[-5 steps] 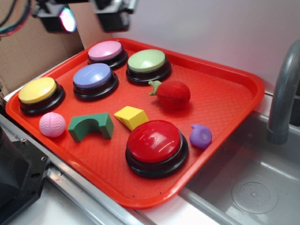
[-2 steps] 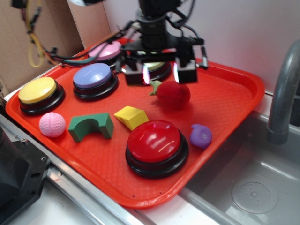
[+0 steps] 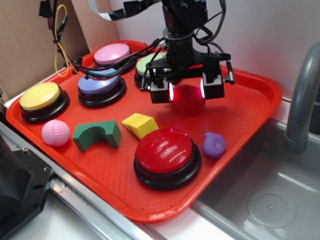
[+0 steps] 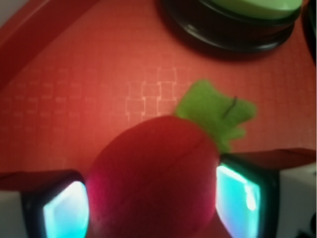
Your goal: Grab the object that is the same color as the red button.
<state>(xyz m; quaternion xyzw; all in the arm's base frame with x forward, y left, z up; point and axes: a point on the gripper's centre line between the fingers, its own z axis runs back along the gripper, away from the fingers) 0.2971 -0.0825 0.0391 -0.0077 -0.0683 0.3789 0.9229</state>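
Observation:
My lit fingers are on both sides of the dark-red toy fruit, so it is time to close my gripper on the toy fruit.
The object, a fuzzy dark-red toy fruit, lies on the red tray behind the red button, a glossy red dome on a black base. My gripper is lowered over the fruit and open, with one lit pad on each side of it. In the wrist view the fruit fills the space between the pads, and its green stem points away towards the green button. The fruit rests on the tray.
Purple, pink and yellow buttons stand on the tray's left. A pink ball, green arch, yellow block and purple toy lie near the front. A sink and faucet are at right.
The gripper has come from the upper left, moved right and dropped down, so its fingers now straddle the fruit. The finger spacing looks the same. The fruit has not moved.

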